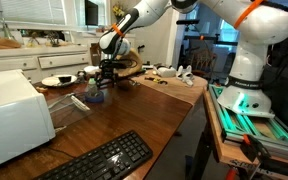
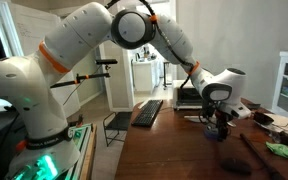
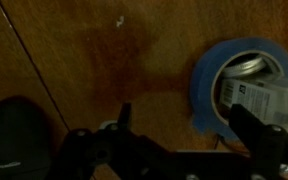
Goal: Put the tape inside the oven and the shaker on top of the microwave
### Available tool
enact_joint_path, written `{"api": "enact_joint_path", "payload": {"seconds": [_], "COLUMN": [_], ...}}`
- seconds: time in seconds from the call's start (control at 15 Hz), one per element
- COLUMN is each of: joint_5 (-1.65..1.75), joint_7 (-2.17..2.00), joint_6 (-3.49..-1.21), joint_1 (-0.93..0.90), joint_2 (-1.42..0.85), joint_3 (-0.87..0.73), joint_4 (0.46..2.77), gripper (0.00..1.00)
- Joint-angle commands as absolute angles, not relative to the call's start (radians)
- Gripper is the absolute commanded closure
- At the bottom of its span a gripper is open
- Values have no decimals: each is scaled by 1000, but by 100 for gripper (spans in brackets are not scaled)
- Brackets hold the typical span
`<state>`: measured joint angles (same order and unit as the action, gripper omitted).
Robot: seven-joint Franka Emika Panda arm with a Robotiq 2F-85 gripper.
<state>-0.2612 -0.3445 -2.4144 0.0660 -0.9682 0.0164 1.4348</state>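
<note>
My gripper grabs the tape's side beside bare wood next, clear of the shaker (image 3: 252,94). That way only the tape comes up, to go inside the oven.
In the wrist view a blue tape ring (image 3: 206,95) lies flat on the brown wooden table. The shaker (image 3: 252,94), with a silver top and a white label, sits inside the ring. My gripper (image 3: 184,128) is open just above the table. Its left finger is over bare wood and its right finger is over the ring's near edge, so the ring's left wall lies between the fingers. In both exterior views the gripper (image 1: 107,76) (image 2: 219,126) hangs low over the table's far part. The white microwave (image 1: 12,115) stands at the table's near end.
A black keyboard (image 1: 99,160) lies near the microwave. A white plate (image 1: 56,80) and small items lie beside the gripper. A dark round object (image 3: 14,135) lies left of the gripper. The table edge (image 1: 189,110) runs alongside the robot base.
</note>
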Motion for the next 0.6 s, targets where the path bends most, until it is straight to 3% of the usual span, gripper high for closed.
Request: {"api": "enact_joint_path", "payload": {"seconds": [0.0,0.27,0.53], "joint_5": [-292,-286,-276], "joint_7": [-301,-294,-300], "joint_6": [-2423,-2410,-2392], "joint_1": [77,76,67], "joint_2": [-1007,-1038,-1081], "joint_3": [40,43,35], "joint_4": [1400,1371,1334], "gripper": [0,0,14]}}
